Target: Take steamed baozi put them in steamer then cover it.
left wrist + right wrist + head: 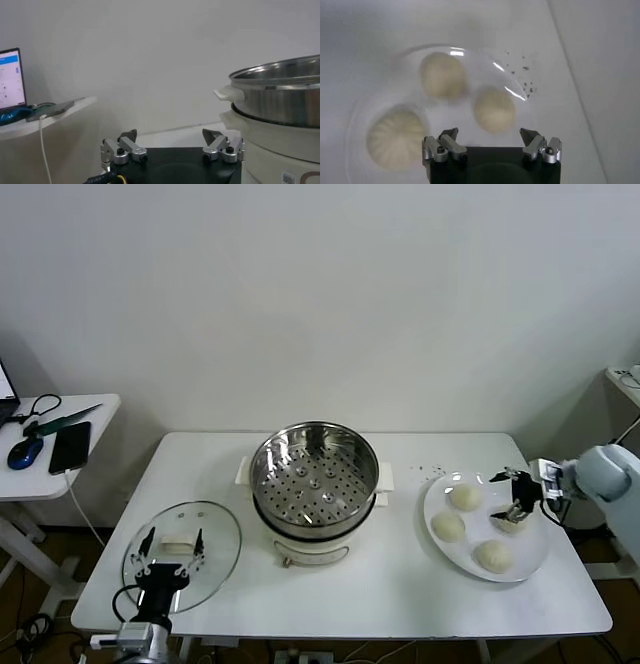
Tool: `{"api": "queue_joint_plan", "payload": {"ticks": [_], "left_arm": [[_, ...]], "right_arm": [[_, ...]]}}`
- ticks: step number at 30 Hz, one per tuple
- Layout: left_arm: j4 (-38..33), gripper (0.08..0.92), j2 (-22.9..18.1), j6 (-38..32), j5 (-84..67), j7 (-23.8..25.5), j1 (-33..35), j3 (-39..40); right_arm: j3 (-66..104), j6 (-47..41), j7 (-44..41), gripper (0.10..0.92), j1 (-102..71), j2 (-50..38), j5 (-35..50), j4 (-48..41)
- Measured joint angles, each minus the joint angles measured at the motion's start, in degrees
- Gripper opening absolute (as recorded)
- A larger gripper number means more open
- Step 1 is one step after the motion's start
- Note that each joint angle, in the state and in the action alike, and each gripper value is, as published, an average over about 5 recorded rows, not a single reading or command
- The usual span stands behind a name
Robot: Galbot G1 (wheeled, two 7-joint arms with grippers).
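Next, my right gripper picks up a steamed baozi by its rounded sides to fill the steamer [315, 482] for cooking.
The steamer [315, 482] stands at the table's middle, its perforated tray bare; its side shows in the left wrist view [280, 100]. The cover [215, 546] lies flat on the table to the left. My left gripper [170, 560] hovers open over the cover's white handle [178, 541]; it is also open in its wrist view [170, 135]. Several steamed baozi [465, 496] lie on a white plate [476, 529] at the right. My right gripper [515, 494] hangs open and empty over the plate, partly hiding one bun. Its wrist view shows it [489, 135] just above a baozi [494, 109].
A side table [95, 409] at the far left holds a phone [70, 446], a mouse [25, 451] and cables. A laptop screen [10, 80] shows in the left wrist view. Dark specks [435, 471] lie on the table between steamer and plate.
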Motion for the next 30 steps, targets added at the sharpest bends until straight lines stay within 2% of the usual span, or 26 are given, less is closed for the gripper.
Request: {"api": "queue_joint_plan", "payload": {"ticks": [15, 30], "left_arm": [[0.8, 0.823, -0.2, 0.4, -0.9, 0.7, 0.5, -0.2], [0.7, 0.823, -0.3, 0.4, -1.3, 0.7, 1.0, -0.7]], "right_arm": [[-12.6, 2.8, -2.3, 0.823, 10.8, 11.5, -4.7, -17.3], [-15.3, 4.1, -2.9, 0.815, 12.8, 16.9, -5.7, -23.9]]}}
